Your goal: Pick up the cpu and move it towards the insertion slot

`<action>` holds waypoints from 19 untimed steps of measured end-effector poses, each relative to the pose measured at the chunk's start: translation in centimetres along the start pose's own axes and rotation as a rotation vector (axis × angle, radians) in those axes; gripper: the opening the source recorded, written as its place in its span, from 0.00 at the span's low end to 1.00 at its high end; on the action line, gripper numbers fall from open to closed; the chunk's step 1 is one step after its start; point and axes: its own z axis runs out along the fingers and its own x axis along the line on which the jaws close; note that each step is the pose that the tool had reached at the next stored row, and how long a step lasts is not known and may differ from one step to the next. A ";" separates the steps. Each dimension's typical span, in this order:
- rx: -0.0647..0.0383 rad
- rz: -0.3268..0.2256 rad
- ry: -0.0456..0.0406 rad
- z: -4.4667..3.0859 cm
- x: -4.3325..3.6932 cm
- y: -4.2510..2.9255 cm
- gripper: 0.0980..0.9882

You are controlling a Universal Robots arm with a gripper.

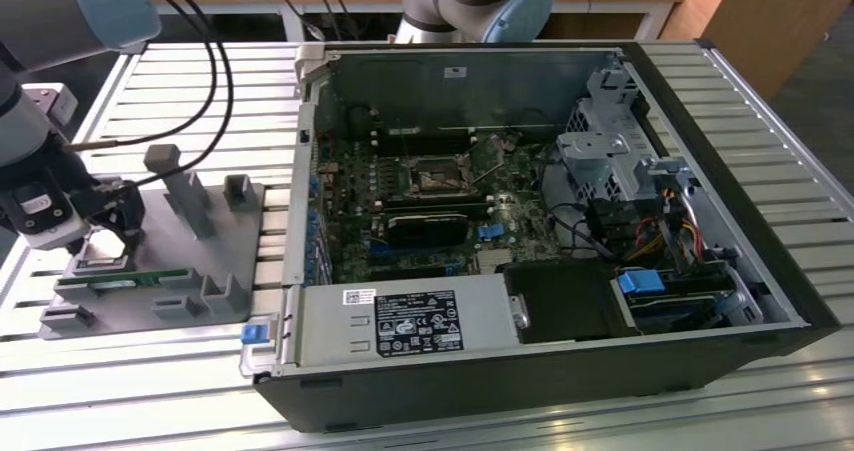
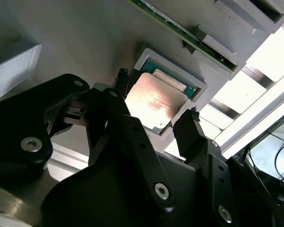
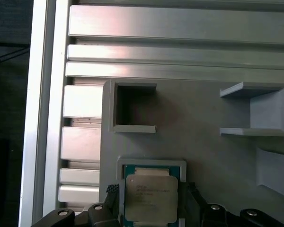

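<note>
The edges of the CPU in the square pocket are beside my fingers. My gripper should close on the CPU now, as it would hold it.
The cpu is a flat square chip with a silvery top. It lies in a square pocket of the grey holder block at the exterior view's left, and its thin green rim shows around the cpu. My gripper is lowered over it and open. One black fingertip stands on each side of the chip, close to its edges. In the first wrist view the gripper straddles the chip. The insertion slot, a dark square socket with a metal frame, sits on the motherboard inside the open computer case.
A long green memory stick lies in the holder block beside the chip's pocket. Upright grey posts rise from the block. The open case holds cables, a drive cage and blue clips. Slatted metal table lies underneath.
</note>
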 end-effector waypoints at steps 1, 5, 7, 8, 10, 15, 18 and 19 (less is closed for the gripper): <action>0.000 0.000 0.0000 0.07 0.01 0.00 0.63; 0.000 0.000 0.0000 0.31 0.07 -0.01 0.63; 0.000 0.000 -0.0001 0.42 0.13 -0.01 0.63; 0.000 0.000 -0.0002 0.47 0.14 -0.01 0.62; 0.000 0.000 0.0004 0.51 0.16 -0.02 0.54; 0.000 0.000 0.0001 0.56 0.16 -0.02 0.50; 0.000 0.000 -0.0004 0.48 0.15 -0.01 0.50; 0.000 0.000 -0.0006 0.40 0.15 -0.01 0.50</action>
